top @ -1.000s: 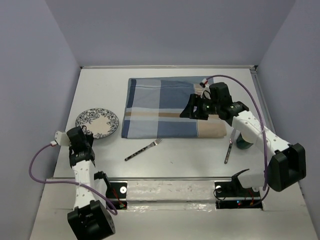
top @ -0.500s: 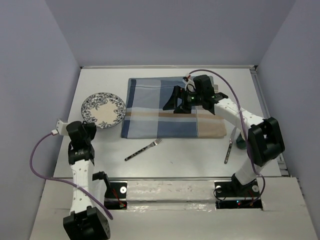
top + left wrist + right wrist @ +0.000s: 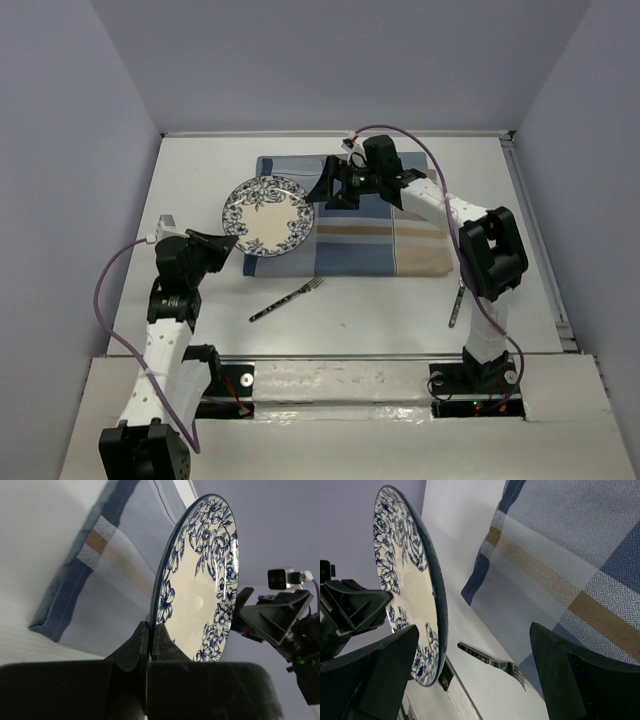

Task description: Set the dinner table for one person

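The robot's right gripper needs to close on the plate's free rim (image 3: 312, 208) (image 3: 441, 626) now, as the plate's rim is edge-on between the gripper's open fingers, toward the left in the wrist view.
The white dinner table (image 3: 200, 170) carries a blue-and-beige striped cloth (image 3: 400, 240). My left gripper (image 3: 232, 243) is shut on the near rim of a cream plate with blue flowers (image 3: 268, 215) and holds it above the cloth's left edge. The left wrist view shows the plate (image 3: 200, 580) edge-on, pinched between my fingers (image 3: 135, 647). My right gripper (image 3: 322, 190) is open and empty just right of the plate, above the cloth. The right wrist view shows the plate (image 3: 407, 595) next to my left-hand finger (image 3: 375, 675). A fork (image 3: 287, 299) lies in front of the cloth.
A knife (image 3: 456, 303) lies at the front right of the table, beside the cloth's right corner. The fork also shows in the right wrist view (image 3: 495, 664). Grey walls enclose the table on three sides. The right arm (image 3: 480, 240) stretches over the cloth.
My left gripper has lifted the plate from the table's left side and carried it right, over the cloth's left edge. My right gripper has moved left across the cloth toward the plate.
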Controlling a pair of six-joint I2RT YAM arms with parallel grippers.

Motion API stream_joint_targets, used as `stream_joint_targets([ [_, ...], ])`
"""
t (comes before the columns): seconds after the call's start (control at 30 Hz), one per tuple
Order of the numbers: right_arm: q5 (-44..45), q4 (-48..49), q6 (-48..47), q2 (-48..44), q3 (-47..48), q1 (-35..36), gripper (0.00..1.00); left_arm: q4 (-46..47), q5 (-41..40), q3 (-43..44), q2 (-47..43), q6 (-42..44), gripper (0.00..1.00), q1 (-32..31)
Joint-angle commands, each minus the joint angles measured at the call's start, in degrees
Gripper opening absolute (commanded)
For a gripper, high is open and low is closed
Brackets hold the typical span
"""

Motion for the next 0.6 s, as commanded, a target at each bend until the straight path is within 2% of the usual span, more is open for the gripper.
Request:
stream_joint_targets([
  [0.0,-2.41,0.78,-0.30,-0.45,2.28,0.78,0.94,16.23,6.35,3.54,0.82,-4.07,0.00,-3.06],
  [0.07,-2.33,0.95,-0.12,-0.97,1.23,0.78,0.76,17.54,7.31,4.51,2.15,-3.11,0.00,-3.77],
  [0.1,-2.06,0.95,0.14,-1.24,0.79,0.78,0.66,17.55,7.58,4.86,3.46,-2.49,0.00,-6.12],
  [0.13,-1.19,1.04,0.40,-1.59,0.35,0.78,0.43,17.81,7.58,5.04,3.91,-2.23,0.00,-6.75],
  [0.2,-0.66,1.57,1.37,-2.38,-0.97,0.78,0.19,18.61,7.76,5.65,5.13,-1.44,0.00,-7.55],
  [0.23,-0.66,1.66,1.90,-2.47,-1.23,0.78,0.00,18.69,7.76,5.74,5.49,-1.17,0.00,-7.90],
  [0.33,1.88,1.74,4.18,-4.22,-3.07,0.08,0.00,18.61,9.34,6.79,7.07,0.49,0.00,-7.99],
  [0.37,2.68,1.74,5.32,-4.92,-3.86,-1.06,0.00,17.65,9.60,8.54,7.42,3.20,0.04,-7.99],
  [0.43,3.56,1.83,5.85,-6.24,-5.89,-2.99,0.00,11.42,8.99,11.44,8.74,7.59,0.28,-7.99],
  [0.47,4.09,1.75,6.12,-7.64,-6.50,-4.13,0.00,9.22,8.38,14.59,9.27,12.67,0.42,-7.99],
  [0.5,4.44,1.74,6.03,-8.35,-7.21,-6.32,0.00,4.07,7.68,16.19,10.32,15.33,0.64,-7.99],
  [0.53,4.70,1.74,5.86,-8.79,-7.65,-7.39,0.00,1.32,6.98,17.94,10.94,17.79,0.81,-7.99],
  [0.57,4.53,1.74,5.68,-9.23,-8.26,-8.44,0.00,-0.88,5.49,19.44,11.47,20.25,0.90,-7.99],
])
